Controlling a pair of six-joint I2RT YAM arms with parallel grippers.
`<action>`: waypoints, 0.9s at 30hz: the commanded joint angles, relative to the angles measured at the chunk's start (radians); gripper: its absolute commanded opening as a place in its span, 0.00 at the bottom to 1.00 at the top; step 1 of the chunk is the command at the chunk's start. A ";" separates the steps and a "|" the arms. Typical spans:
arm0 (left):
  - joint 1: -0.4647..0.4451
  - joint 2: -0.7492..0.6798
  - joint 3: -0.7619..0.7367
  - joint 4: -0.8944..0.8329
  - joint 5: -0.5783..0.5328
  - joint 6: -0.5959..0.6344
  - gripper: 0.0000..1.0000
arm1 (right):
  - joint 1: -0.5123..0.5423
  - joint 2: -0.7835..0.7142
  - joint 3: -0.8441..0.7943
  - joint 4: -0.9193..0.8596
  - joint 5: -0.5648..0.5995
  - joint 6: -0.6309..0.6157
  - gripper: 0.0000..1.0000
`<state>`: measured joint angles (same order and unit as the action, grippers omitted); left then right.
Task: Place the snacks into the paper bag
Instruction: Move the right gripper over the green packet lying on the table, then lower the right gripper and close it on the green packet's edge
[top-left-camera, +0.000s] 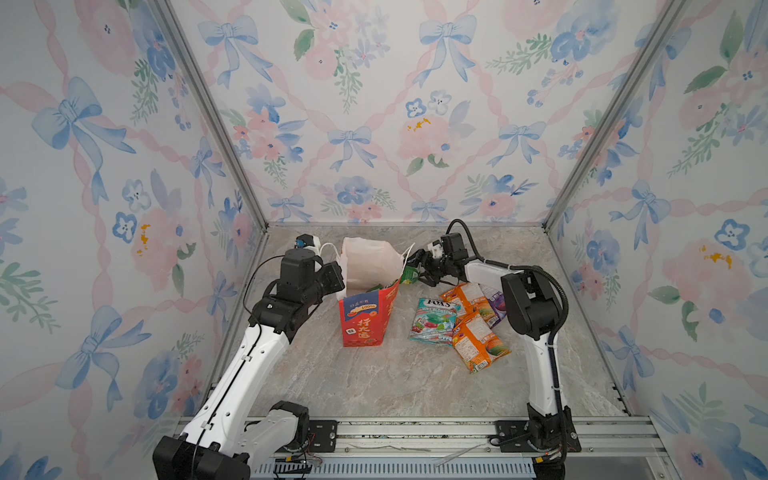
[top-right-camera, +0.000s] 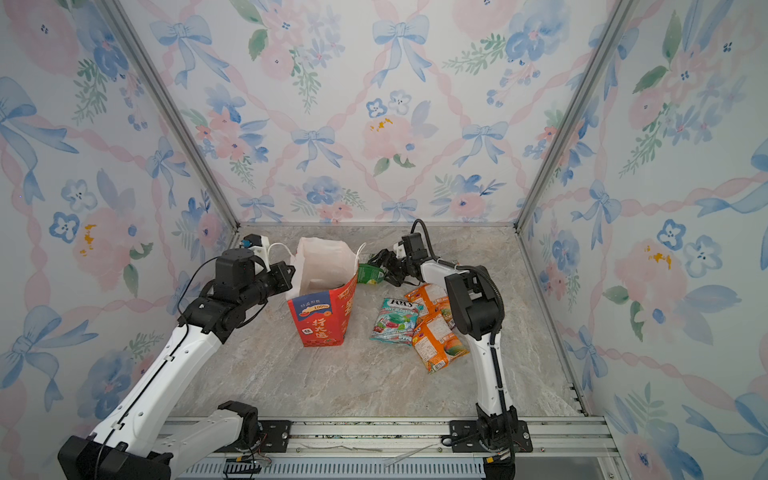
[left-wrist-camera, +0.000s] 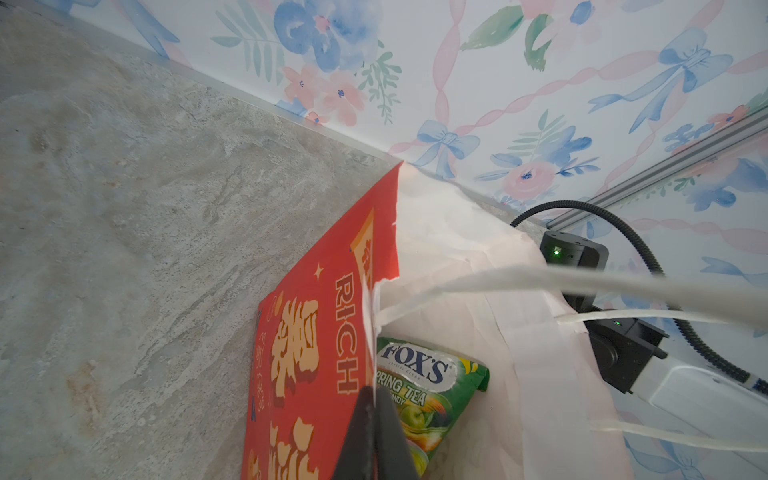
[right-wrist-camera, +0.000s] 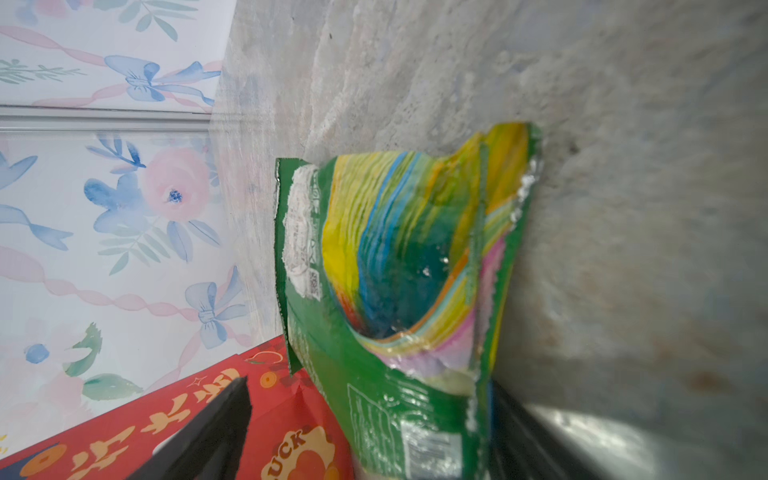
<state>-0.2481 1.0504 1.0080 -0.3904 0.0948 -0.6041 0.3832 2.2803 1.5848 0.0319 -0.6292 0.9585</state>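
The packet's near end (top-left-camera: 413, 274) (right-wrist-camera: 417, 438) is between my open fingers, so they would hold the packet if I closed now. My right gripper should close on the packet.
The red paper bag (top-left-camera: 365, 320) stands upright mid-table, mouth open and white inside. My left gripper (top-left-camera: 338, 268) is shut on its left rim, the fingers (left-wrist-camera: 365, 432) pinching the paper. A green FOX'S packet (left-wrist-camera: 428, 386) lies inside. My right gripper (top-left-camera: 415, 266) is low beside the bag, on its right, jaws wide apart. Between them is a bent green snack packet (right-wrist-camera: 395, 249), lying against one finger, with a gap to the other. On the table to the right lie a teal packet (top-left-camera: 434, 320), two orange ones (top-left-camera: 478, 345) and a purple one (top-left-camera: 494, 303), partly hidden by my right arm.
Flowered walls close the table on three sides. A metal rail (top-left-camera: 415, 432) runs along the front edge. The bag's white string handles (left-wrist-camera: 540, 278) hang loose by its rim. My right arm's elbow (top-left-camera: 532, 307) stands over the packets on the table.
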 joint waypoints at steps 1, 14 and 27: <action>-0.003 0.009 0.009 -0.021 -0.001 -0.006 0.00 | 0.014 0.049 0.002 0.016 -0.006 0.026 0.84; -0.003 0.002 0.009 -0.020 -0.002 -0.006 0.00 | 0.010 0.054 -0.015 0.079 -0.026 0.056 0.65; -0.003 0.005 0.012 -0.021 0.000 -0.006 0.00 | 0.000 0.047 -0.037 0.126 -0.053 0.080 0.26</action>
<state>-0.2481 1.0508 1.0080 -0.3904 0.0944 -0.6064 0.3817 2.3104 1.5608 0.1246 -0.6609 1.0306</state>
